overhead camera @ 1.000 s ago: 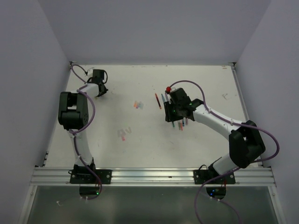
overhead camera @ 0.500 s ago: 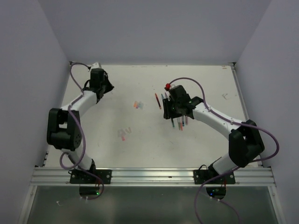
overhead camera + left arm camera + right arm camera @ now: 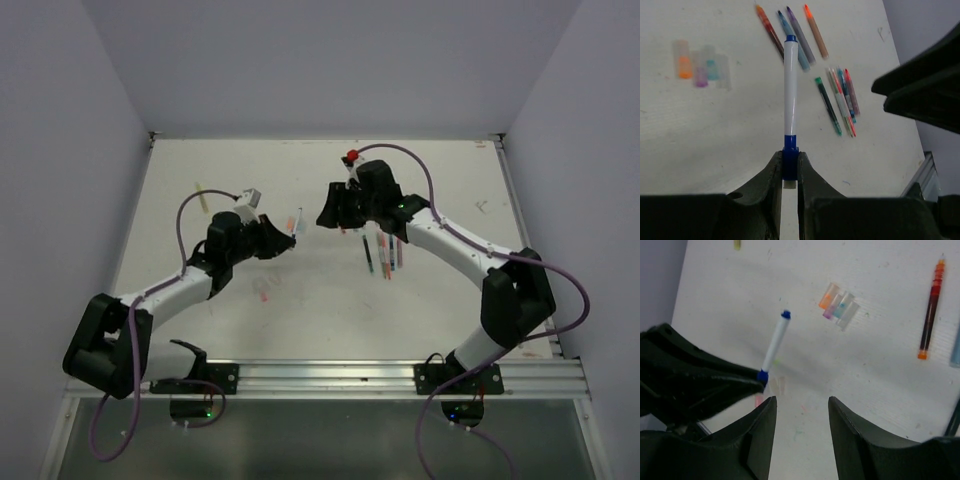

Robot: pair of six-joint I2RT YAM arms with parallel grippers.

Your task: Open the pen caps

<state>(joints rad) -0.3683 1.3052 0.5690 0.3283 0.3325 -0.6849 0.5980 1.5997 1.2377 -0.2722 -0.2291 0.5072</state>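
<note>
I need to grab the pen by its white body (image 3: 297,221) (image 3: 775,343) next with my right gripper, to pull the cap open. My left gripper keeps the blue end.
My left gripper (image 3: 790,167) is shut on the blue end of a white pen (image 3: 790,90) and holds it above the table. The pen's far end has a small blue tip (image 3: 791,38). In the right wrist view the same pen (image 3: 775,342) sticks out of the left gripper (image 3: 747,382), just left of and beyond my right gripper (image 3: 802,402), which is open and empty. In the top view the left gripper (image 3: 288,238) and the right gripper (image 3: 325,215) face each other at mid table. Several loose clear caps (image 3: 700,67) with coloured inserts lie on the table.
Several coloured pens (image 3: 797,37) lie at the back, and a tight bunch of pens (image 3: 840,100) (image 3: 385,255) lies to the right; the bunch also shows under the right arm. A red pen (image 3: 930,310) lies at the right. A yellow object (image 3: 200,197) lies at the far left.
My left arm has swung from the far left corner to mid table with the pen. My right gripper has moved left and away from the pens, towards the left gripper.
</note>
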